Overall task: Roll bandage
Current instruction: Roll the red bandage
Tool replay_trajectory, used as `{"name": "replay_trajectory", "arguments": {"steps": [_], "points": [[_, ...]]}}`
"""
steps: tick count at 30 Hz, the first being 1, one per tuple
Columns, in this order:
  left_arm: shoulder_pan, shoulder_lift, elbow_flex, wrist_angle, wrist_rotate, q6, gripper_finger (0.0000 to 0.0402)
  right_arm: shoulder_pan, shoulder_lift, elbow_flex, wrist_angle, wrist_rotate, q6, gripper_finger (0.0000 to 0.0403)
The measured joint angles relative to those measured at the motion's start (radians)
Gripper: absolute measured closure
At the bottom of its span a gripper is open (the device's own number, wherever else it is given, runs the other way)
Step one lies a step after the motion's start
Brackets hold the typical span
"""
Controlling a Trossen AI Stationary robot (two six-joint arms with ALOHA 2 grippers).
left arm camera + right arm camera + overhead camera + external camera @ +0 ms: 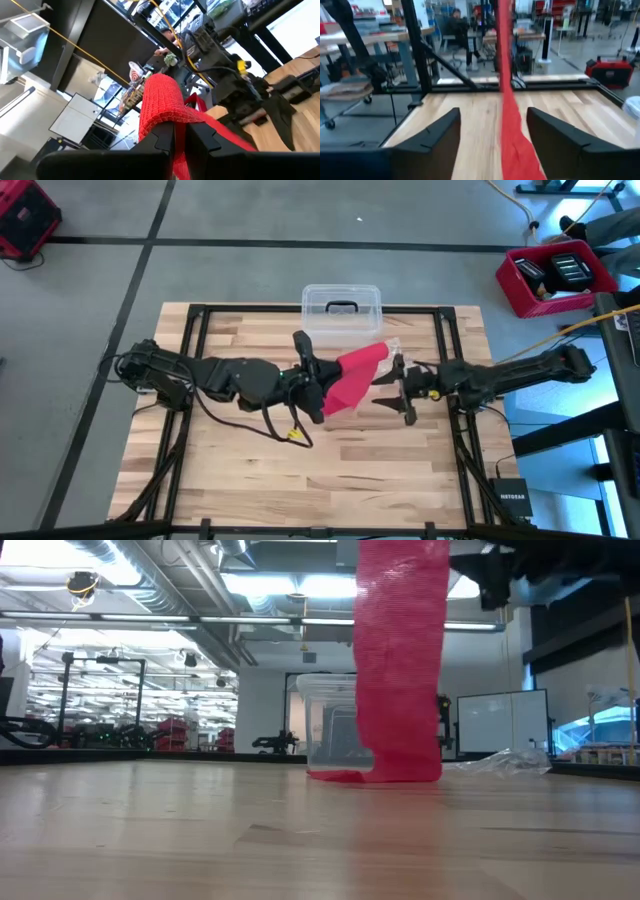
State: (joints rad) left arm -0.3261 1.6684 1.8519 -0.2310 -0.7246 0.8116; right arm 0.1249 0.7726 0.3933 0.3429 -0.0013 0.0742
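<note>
The bandage has to be spread over the table for rolling. My right gripper next needs to grab the bandage by its edge (374, 372) (513, 120).
The bandage (355, 375) is a bright red knitted strip held up above the table's middle. In the low view it hangs as a broad band (400, 670) from above the picture down to the tabletop. My left gripper (322, 385) reaches in from the left and is shut on its upper part. My right gripper (403, 390) comes from the right and stands open. In the right wrist view the hanging strip (506, 100) passes between its two fingers (440, 137) without touching them. My left gripper pinches the bandage's upper part (167, 117) between its two shut fingers, which lie level and come from the table's left. The strip drapes over the fingertips and bunches there. It hangs down below the hold, and its lower end (345, 776) lies on the table.
A clear plastic box with a dark handle (341, 310) stands at the table's far edge behind the bandage. A crinkled clear wrapper (505, 762) lies on the table near the right gripper. A black frame (300, 310) runs around the wooden tabletop.
</note>
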Motion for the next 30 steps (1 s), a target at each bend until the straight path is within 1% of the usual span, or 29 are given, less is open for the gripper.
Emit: {"name": "replay_trajectory", "arguments": {"steps": [2,4,6,7,10,14,19,24,27,30], "points": [[-0.003,0.0,0.0,0.001,0.0,0.004,0.0384,0.0,-0.041,0.047,-0.135,-0.007,0.0,0.0157],[-0.009,0.0,0.0,0.007,0.0,0.004,0.0384,0.0,-0.064,0.088,-0.228,-0.007,0.0,0.0151],[-0.011,0.0,0.0,0.018,0.001,0.002,0.0384,0.0,-0.072,0.115,-0.29,0.015,-0.001,0.0149],[-0.014,0.0,0.0,0.02,0.001,-0.003,0.0384,0.0,-0.071,0.121,-0.29,0.025,-0.001,0.0149],[-0.014,0.0,0.0,0.025,0.003,-0.012,0.0384,0.0,-0.052,0.122,-0.232,0.027,-0.001,0.0149],[-0.005,0.0,0.0,0.043,0.004,-0.015,0.0384,0.0,0.026,0.122,-0.172,0.009,-0.004,0.0149],[0.001,0.0,0.0,0.039,0.003,-0.029,0.0384,0.0,0.146,0.121,-0.085,0.084,-0.07,0.0149],[-0.002,0.0,0.0,0.04,0.008,-0.028,0.0384,-0.001,0.231,0.121,0.043,0.086,-0.113,0.0151],[-0.001,0.0,0.0,0.039,0.008,-0.028,0.0384,-0.001,0.284,0.121,0.111,0.095,-0.152,0.0168],[-0.001,0.0,0.0,0.04,0.008,-0.028,0.0384,-0.001,0.33,0.121,0.194,0.096,-0.197,0.02]]}}
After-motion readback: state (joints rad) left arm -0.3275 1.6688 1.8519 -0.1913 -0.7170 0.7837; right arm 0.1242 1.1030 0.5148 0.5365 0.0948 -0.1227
